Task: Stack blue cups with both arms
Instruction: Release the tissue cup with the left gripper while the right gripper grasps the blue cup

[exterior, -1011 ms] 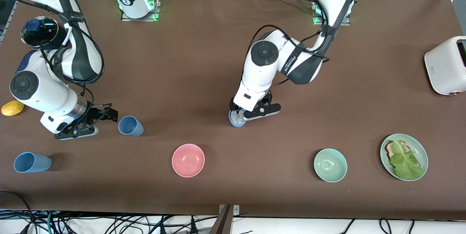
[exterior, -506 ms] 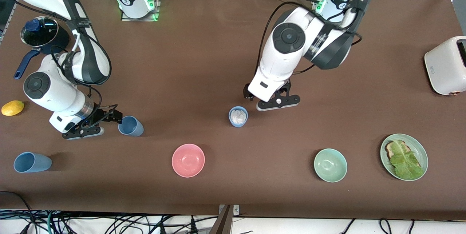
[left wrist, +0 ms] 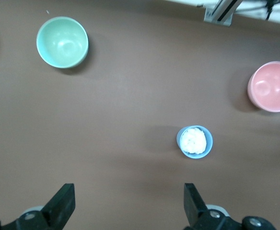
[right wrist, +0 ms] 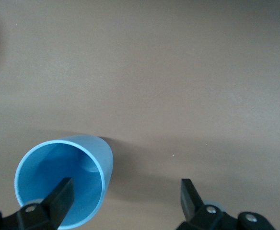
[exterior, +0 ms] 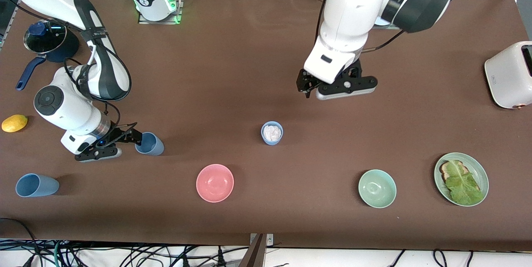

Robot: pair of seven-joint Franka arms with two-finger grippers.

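Observation:
I should grab the empty standing cup by its rim [right wrist: 103, 178] next with my right gripper, to stack it into the upright blue cup with the tissue.
Three blue cups are on the table. One stands upright mid-table [exterior: 272, 133] with white stuff inside; it also shows in the left wrist view [left wrist: 194, 142]. My left gripper [exterior: 306, 88] is open and empty, raised above the table, off to one side of this cup [left wrist: 129, 206]. A second cup [exterior: 150, 144] stands upright and empty toward the right arm's end. My right gripper [exterior: 134, 138] is open at its mouth; in the right wrist view [right wrist: 125, 201] one finger overlaps the cup's [right wrist: 63, 187] rim. A third cup [exterior: 36, 185] stands upright near the table corner.
A pink bowl [exterior: 215, 182] and a mint-green bowl [exterior: 377, 188] sit nearer the front camera. A plate with toast and lettuce [exterior: 482, 175], a white toaster [exterior: 509, 74], a lemon [exterior: 14, 123] and a dark-blue lidded pot [exterior: 45, 38] stand around the edges.
My left gripper let go of the cup with white stuff inside, rose and drew back toward the left arm's base. My right gripper moved closer to the second cup's mouth.

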